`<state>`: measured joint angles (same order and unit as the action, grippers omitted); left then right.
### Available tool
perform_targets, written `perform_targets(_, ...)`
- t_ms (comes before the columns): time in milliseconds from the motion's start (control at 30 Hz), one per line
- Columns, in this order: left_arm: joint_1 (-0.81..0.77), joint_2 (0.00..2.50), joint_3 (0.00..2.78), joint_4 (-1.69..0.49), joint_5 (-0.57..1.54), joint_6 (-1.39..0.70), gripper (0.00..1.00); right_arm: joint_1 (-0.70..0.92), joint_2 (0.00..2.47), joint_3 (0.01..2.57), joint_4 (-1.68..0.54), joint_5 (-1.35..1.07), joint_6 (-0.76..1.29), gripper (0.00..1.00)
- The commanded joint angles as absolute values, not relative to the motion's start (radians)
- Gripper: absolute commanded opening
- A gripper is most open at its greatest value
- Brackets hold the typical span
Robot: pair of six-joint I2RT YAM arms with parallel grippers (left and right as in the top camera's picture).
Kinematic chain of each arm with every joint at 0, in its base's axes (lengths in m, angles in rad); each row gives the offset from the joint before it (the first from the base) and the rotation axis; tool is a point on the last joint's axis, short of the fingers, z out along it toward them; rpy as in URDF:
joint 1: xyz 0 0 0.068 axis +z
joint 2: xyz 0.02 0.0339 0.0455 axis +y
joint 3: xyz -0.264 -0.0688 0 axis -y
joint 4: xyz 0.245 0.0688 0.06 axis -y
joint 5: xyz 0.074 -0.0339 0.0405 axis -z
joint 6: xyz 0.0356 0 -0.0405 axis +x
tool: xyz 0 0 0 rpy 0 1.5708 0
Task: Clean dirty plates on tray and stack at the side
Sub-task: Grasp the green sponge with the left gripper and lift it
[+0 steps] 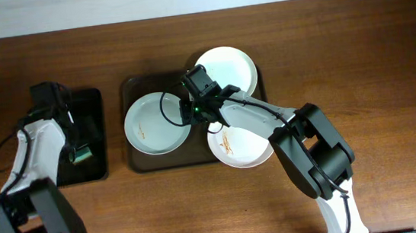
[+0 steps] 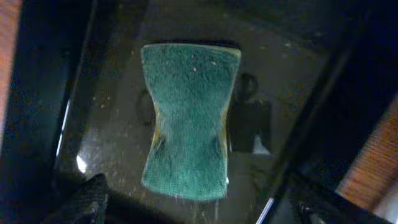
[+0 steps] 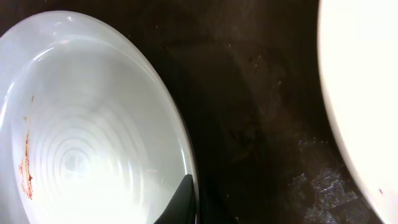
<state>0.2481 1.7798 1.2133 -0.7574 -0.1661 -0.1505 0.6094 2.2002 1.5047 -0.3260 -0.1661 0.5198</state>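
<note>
My left gripper should grab the green sponge across its narrow middle (image 2: 190,124) next, so its flared end stays free to wipe the dirty plates.
Three white plates lie on the dark brown tray (image 1: 142,162). The left plate (image 1: 151,126) has orange-brown smears, also seen in the right wrist view (image 3: 81,143). The front right plate (image 1: 243,150) is smeared too, and the back right plate (image 1: 228,67) looks clean. My right gripper (image 1: 196,108) is at the left plate's right rim, with one finger (image 3: 183,200) on the inside of the rim, shut on it. My left gripper (image 1: 72,136) is open (image 2: 193,208) just above a green sponge (image 2: 186,118).
The sponge (image 1: 81,154) lies in a smaller black tray (image 1: 94,169) at the left of the wooden table (image 1: 386,61). The edge of another plate (image 3: 367,93) shows at the right of the right wrist view.
</note>
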Motion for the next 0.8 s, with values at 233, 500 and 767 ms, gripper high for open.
perform_targets(233, 0.252, 1.890, 1.211, -0.637, -0.208, -0.141, 0.54, 0.610, 2.228, 1.504, -0.340, -0.172, 0.506, 0.04)
perform_targets(500, 0.253, 1.951, 1.211, -0.620, -0.251, -0.142, 0.45, 0.609, 2.228, 1.504, -0.340, -0.168, 0.502, 0.04)
perform_targets(767, 0.253, 1.950, 1.213, -0.621, -0.203, -0.142, 0.39, 0.609, 2.228, 1.504, -0.340, -0.168, 0.502, 0.04)
